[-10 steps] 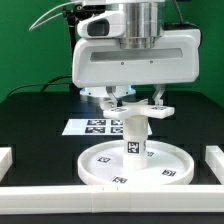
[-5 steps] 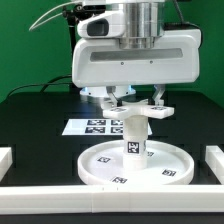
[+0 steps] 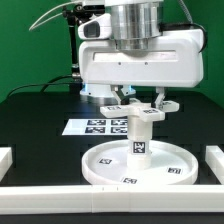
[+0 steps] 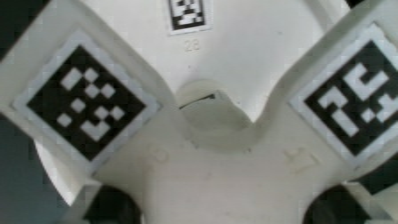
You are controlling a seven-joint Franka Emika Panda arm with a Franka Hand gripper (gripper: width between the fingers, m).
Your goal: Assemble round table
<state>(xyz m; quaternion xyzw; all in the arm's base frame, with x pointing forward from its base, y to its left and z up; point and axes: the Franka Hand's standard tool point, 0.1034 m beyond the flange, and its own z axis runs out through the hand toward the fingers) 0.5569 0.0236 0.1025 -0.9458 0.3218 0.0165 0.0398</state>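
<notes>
I need to open my gripper: the cross-shaped base is on top of the upright leg [image 3: 139, 147] in the exterior view and would rest there.
The large round disc [image 3: 108, 163] lies flat on the black table near the front. The short thick leg [image 3: 138, 138] stands upright on its middle, with a square tag facing the camera. On top of the leg sits the cross-shaped base [image 3: 141, 113]. My gripper [image 3: 140, 108] comes straight down over it, shut on the base, with a finger on either side. In the wrist view the base [image 4: 214, 150] fills the picture. Two of its tagged arms spread away from the round hub [image 4: 214, 108], and my gripper [image 4: 217, 200] clamps it between fingertips [image 4: 79, 192] that barely show at the picture's edge.
The marker board [image 3: 98, 126] lies flat behind the disc. White border rails stand at the exterior view's left [image 3: 5, 158], right [image 3: 214, 158] and along the front [image 3: 110, 190]. A white robot base [image 3: 98, 92] sits behind the gripper.
The gripper with the base has shifted slightly toward the exterior view's right. The leg, its tag and the disc have moved the same way a little. The grip is unchanged.
</notes>
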